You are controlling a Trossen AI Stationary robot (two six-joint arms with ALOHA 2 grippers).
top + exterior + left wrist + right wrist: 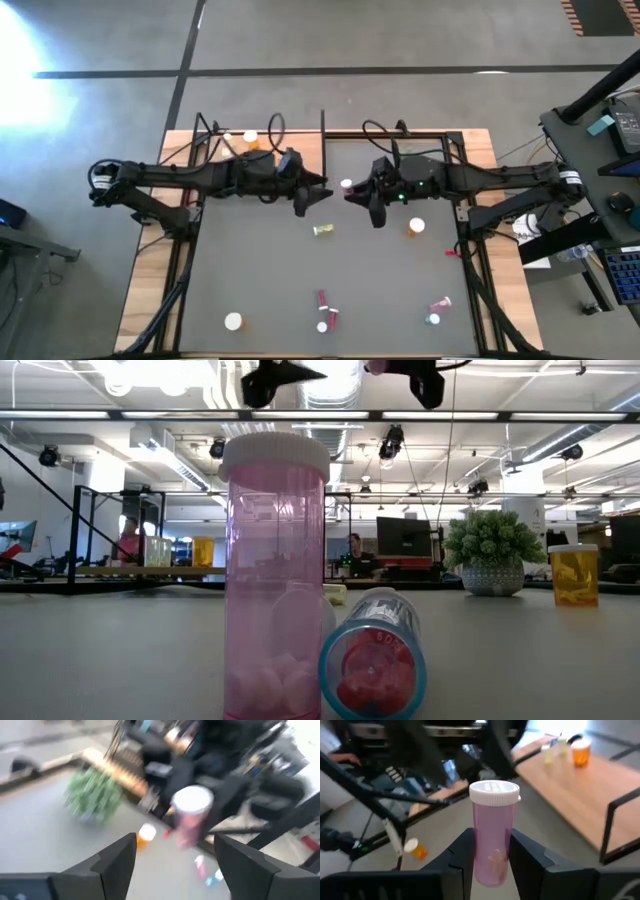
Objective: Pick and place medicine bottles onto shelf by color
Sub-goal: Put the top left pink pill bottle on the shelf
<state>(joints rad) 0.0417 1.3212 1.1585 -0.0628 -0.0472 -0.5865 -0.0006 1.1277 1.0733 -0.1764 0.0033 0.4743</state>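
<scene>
My left gripper grabs the pink bottle by its white cap [346, 183] next, to get the bottle onto the shelf.
A pink medicine bottle [492, 835] with a white cap is held upright in the air over the mat's middle, with my right gripper [492, 842] shut on it. In the high view its cap [347, 185] shows between the two arms. My left gripper [175, 842] faces it from the table's left, open, its fingers short of the bottle [189, 817]. The light-wood shelf [215, 140] lies at the far left with an orange bottle [250, 137] on it. More bottles lie on the grey mat [260, 260]: a yellowish one [323, 230], an orange one [416, 227] and pink ones [322, 300]. My right gripper pinches the pink bottle's lower body [492, 857] between its two fingers. The fingers come nearly level from the table's right side. The bottle stands upright in the hold, cap up, lifted clear of the mat.
A small green plant [492, 550] stands toward the far right. Close to the low camera one pink bottle [275, 575] stands and another [372, 660] lies on its side. Black frame bars [323, 135] run around the mat, and white-capped bottles [233, 321] dot the near edge.
</scene>
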